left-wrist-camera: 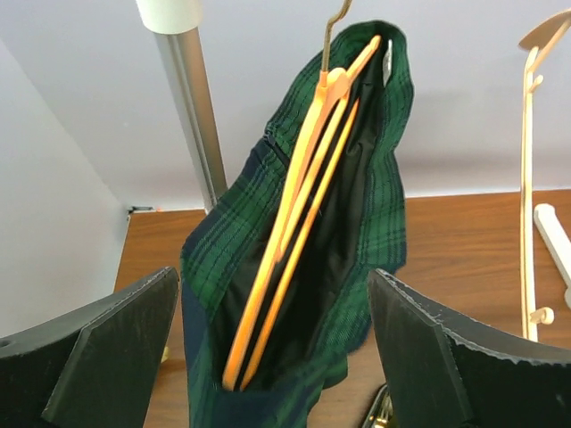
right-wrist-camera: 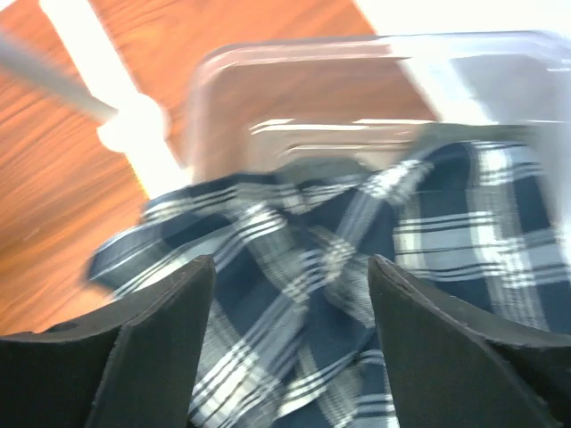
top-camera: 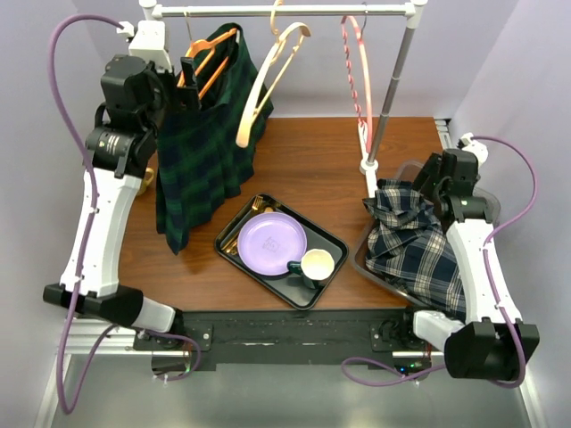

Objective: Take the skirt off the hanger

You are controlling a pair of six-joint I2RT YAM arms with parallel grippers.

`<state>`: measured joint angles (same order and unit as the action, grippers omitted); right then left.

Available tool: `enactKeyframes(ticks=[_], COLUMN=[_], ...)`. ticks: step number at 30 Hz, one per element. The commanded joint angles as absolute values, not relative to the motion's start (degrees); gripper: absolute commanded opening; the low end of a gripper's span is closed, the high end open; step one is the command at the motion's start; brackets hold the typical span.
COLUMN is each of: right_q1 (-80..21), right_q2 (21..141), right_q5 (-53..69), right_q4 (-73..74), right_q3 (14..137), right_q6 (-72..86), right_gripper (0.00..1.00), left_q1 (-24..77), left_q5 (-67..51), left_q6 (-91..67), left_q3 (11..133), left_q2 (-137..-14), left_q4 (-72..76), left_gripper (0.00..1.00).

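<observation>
The left gripper grabs the orange hanger by its near arm inside the open waistband (top-camera: 186, 67) next, which leaves the skirt (top-camera: 201, 147) free to remove.
A dark green and navy plaid skirt (top-camera: 201, 147) hangs on an orange hanger (top-camera: 207, 55) from the rail (top-camera: 285, 11) at the back left. In the left wrist view the skirt (left-wrist-camera: 357, 223) and the hanger (left-wrist-camera: 303, 205) lie between my fingers, waistband open. My left gripper (top-camera: 190, 82) is open at the skirt's top, beside the hanger. My right gripper (top-camera: 426, 183) is open and empty above a blue and white plaid cloth (top-camera: 419, 245), which also fills the right wrist view (right-wrist-camera: 339, 267).
A clear bin (top-camera: 489, 207) at the right holds the plaid cloth. A black tray (top-camera: 234, 223) in the middle carries a purple plate (top-camera: 270, 242) and a mug (top-camera: 314, 266). A cream hanger (top-camera: 268, 80) and a red hanger (top-camera: 357, 71) hang on the rail. The rack's post (top-camera: 388, 98) stands at centre right.
</observation>
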<state>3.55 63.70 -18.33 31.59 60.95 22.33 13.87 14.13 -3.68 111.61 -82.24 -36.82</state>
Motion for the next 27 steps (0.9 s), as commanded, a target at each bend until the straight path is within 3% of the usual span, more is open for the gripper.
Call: enactKeyframes(ticks=[1, 7, 13, 19, 23, 27], right_q1=[2.11, 1.93, 2.02, 2.02, 2.37, 2.90], right_q2=[62.49, 65.29, 66.01, 65.39, 69.95, 75.83], right_q5=[-3.88, 2.47, -14.20, -20.38, -27.58, -26.38], right_q4=[31.74, 25.32, 24.34, 21.01, 20.48, 17.49], right_q3=[63.37, 55.30, 48.17, 44.48, 44.03, 42.89], right_q6=[26.27, 31.02, 30.06, 29.45, 28.65, 29.44], right_gripper=[0.70, 0.69, 0.59, 0.50, 0.48, 0.46], left_q1=[10.82, 9.05, 8.88, 8.96, 8.96, 8.96], left_q5=[6.86, 0.80, -2.11, -6.06, -6.24, -6.50], left_q6=[-0.89, -0.26, 2.98, 3.17, 3.78, 4.04], left_q3=[115.49, 116.19, 114.70, 108.02, 108.28, 108.19], left_q2=[-85.16, -87.80, -88.42, -85.78, -86.48, -87.19], left_q4=[-36.48, -33.40, -31.39, -24.96, -25.05, -24.52], left_gripper=[0.91, 0.88, 0.82, 0.76, 0.73, 0.70])
